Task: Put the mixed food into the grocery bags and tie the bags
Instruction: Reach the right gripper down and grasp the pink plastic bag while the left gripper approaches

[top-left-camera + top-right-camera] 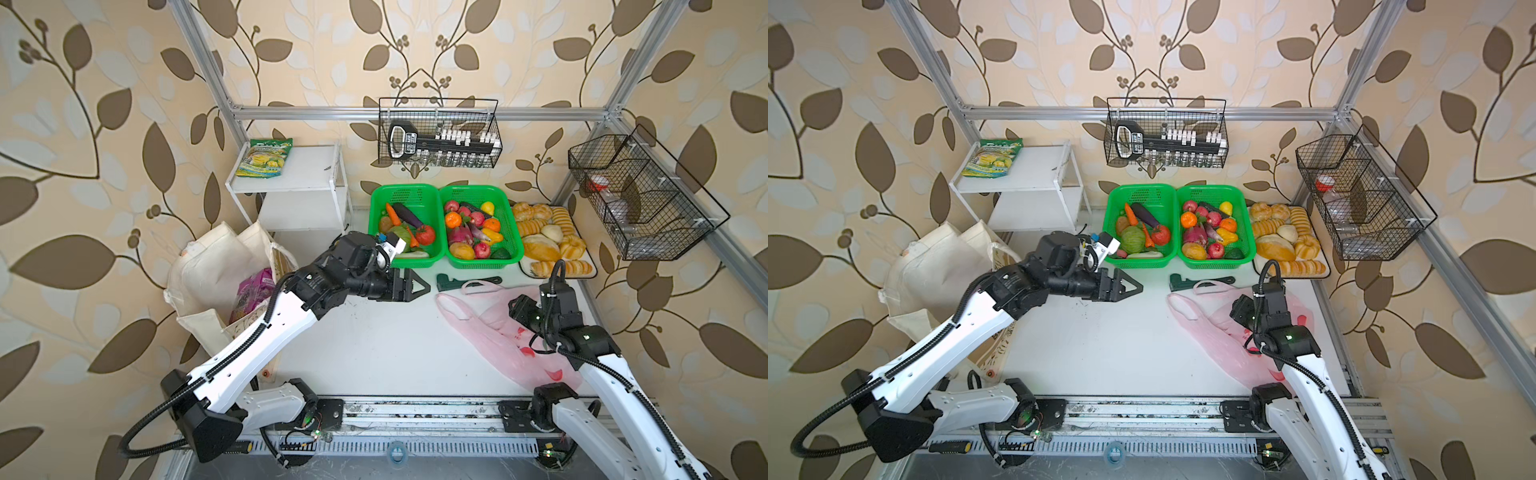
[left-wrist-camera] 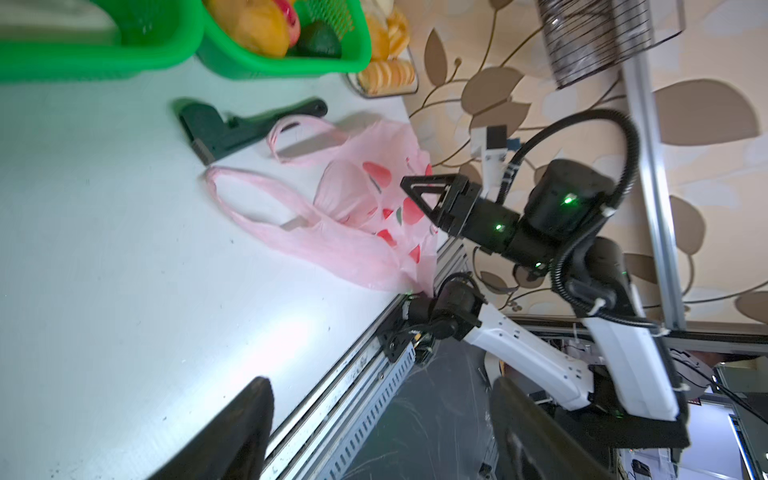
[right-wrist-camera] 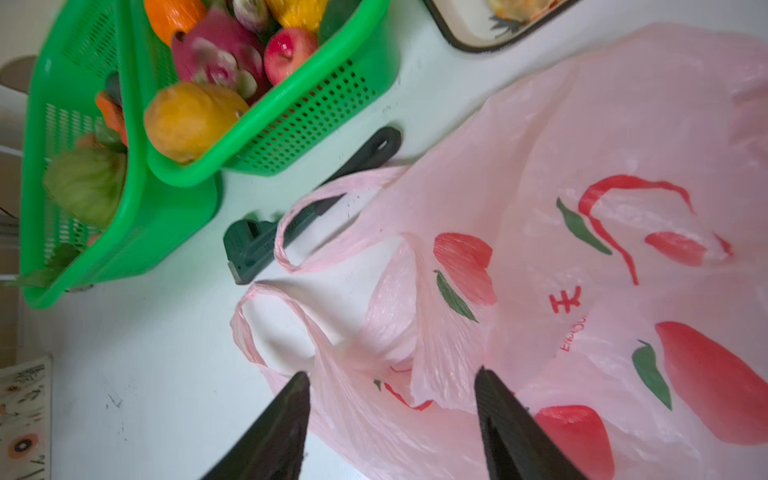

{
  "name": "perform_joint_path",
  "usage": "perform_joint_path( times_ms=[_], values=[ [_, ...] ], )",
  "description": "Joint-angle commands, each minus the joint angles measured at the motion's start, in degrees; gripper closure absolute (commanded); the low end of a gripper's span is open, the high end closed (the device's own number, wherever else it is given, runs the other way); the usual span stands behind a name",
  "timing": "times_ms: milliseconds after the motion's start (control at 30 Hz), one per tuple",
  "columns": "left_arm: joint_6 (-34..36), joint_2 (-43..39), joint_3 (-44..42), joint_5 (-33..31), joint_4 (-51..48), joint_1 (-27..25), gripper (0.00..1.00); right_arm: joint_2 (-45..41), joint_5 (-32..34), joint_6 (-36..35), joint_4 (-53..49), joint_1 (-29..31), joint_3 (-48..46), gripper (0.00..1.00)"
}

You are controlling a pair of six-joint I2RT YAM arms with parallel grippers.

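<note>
I will grab the pink plastic bag (image 1: 490,332) next with my right gripper by the edge of its opening between the handles. Both handles stay free for opening, filling and tying.
The cream canvas tote (image 1: 208,270) stands open at the left, and a purple grape-print packet (image 1: 255,291) shows inside it. A thin pink plastic bag (image 1: 490,332) lies flat on the table at the right. My right gripper (image 3: 391,374) hovers open over that pink bag (image 3: 582,208) by its handles, gripping nothing. Over the table's middle, my left gripper (image 1: 409,286) is open and empty, in front of the left green basket (image 1: 399,189). That basket holds the green cabbage (image 1: 1133,239), red tomato (image 1: 1160,235) and brown potato (image 1: 1122,224).
A second green basket (image 1: 478,189) of fruit and a tray of bread rolls (image 1: 552,241) stand at the back right. A dark green tool (image 1: 465,281) lies by the bag's handles. A yellow-green snack packet (image 1: 264,158) rests on the white shelf. Wire baskets hang on the frame.
</note>
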Motion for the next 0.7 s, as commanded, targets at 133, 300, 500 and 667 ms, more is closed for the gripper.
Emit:
perform_joint_path(
  times_ms=[133, 300, 500, 667],
  values=[
    [-2.3, 0.4, -1.7, -9.7, 2.7, -1.2, 0.17, 10.5, 4.5, -0.5, -3.3, 5.7, 1.6, 0.40],
    [-2.4, 0.1, -2.4, -12.2, 2.1, -1.3, 0.16, 15.0, 8.7, 1.5, 0.9, 8.0, -0.3, 0.42],
    [-2.4, -0.1, -3.3, -14.1, 0.4, -1.3, 0.16, 18.3, 12.3, -1.1, 3.0, 7.4, -1.6, 0.64],
    [-2.0, -0.7, -3.5, -17.1, -0.8, -1.3, 0.16, 17.0, 12.7, -3.9, 0.3, 8.9, -0.8, 0.90]
  ],
)
